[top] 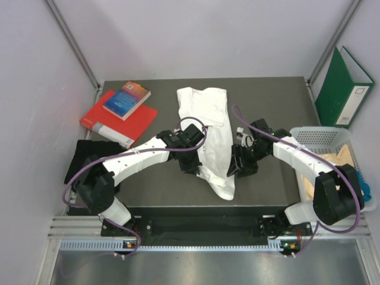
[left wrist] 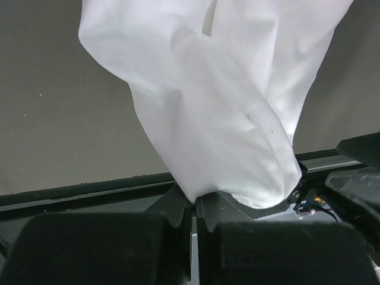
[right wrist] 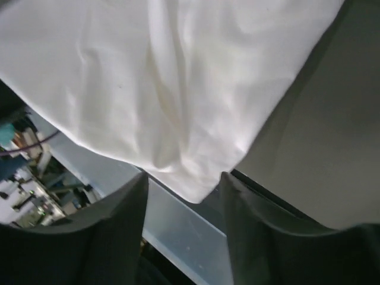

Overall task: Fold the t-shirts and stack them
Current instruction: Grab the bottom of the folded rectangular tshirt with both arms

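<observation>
I should next use my right gripper to grab the white t-shirt by its free front corner, opposite my left gripper's hold, to fold that corner evenly back.
A white t-shirt point(top: 205, 104) lies crumpled in a long strip from the back centre of the table to its front edge. My left gripper point(top: 191, 161) is at its left side. In the left wrist view that gripper point(left wrist: 196, 205) is shut on a fold of the white t-shirt point(left wrist: 208, 119). My right gripper point(top: 240, 165) is at the shirt's right side. It is open point(right wrist: 184, 184), and a corner of the white t-shirt point(right wrist: 148, 89) hangs between its fingertips without being pinched. A black t-shirt point(top: 82, 155) lies at the table's left edge.
A blue book point(top: 126, 100) rests on a red book point(top: 122, 122) at the back left. A white mesh basket point(top: 323, 132) holding pale yellow cloth point(top: 332, 160) stands at the right. A green binder point(top: 344, 89) leans on the right wall. The table point(top: 279, 107) is dark grey.
</observation>
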Tool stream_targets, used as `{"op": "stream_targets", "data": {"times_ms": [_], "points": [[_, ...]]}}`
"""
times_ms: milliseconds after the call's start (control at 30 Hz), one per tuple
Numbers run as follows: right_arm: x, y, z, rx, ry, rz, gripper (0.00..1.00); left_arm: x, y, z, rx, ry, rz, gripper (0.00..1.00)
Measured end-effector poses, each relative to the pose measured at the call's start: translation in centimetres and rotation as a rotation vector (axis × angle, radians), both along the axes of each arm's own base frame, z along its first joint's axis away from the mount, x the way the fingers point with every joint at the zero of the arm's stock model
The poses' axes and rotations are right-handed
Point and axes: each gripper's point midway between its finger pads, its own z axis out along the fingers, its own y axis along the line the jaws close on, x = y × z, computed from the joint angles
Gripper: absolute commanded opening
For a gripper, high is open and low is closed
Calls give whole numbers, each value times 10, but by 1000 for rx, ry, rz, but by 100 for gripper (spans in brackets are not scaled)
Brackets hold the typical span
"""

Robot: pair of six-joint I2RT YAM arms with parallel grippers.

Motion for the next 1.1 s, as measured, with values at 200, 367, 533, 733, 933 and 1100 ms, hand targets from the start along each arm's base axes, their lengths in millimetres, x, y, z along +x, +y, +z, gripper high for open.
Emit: {"op": "stream_targets", "data": {"times_ms": [200, 367, 533, 733, 933, 1100], "points": [[-36, -16, -36, -59, 133, -4, 59, 4, 4, -7, 27, 22, 5, 0], [-70, -23, -61, -74, 287, -40, 56, -2, 8, -15, 44, 43, 2, 0], [-68, -13, -67, -22, 316, -65, 55, -9, 14, -24, 63, 67, 0, 0], [-55, 0, -65, 46, 296, -107, 54, -9, 14, -24, 63, 68, 0, 0], [-54, 6, -76, 74, 340, -112, 21, -9, 14, -24, 63, 67, -2, 0], [-54, 11, -79, 103, 353, -76, 0, -9, 15, -24, 68, 67, -3, 0]]}}
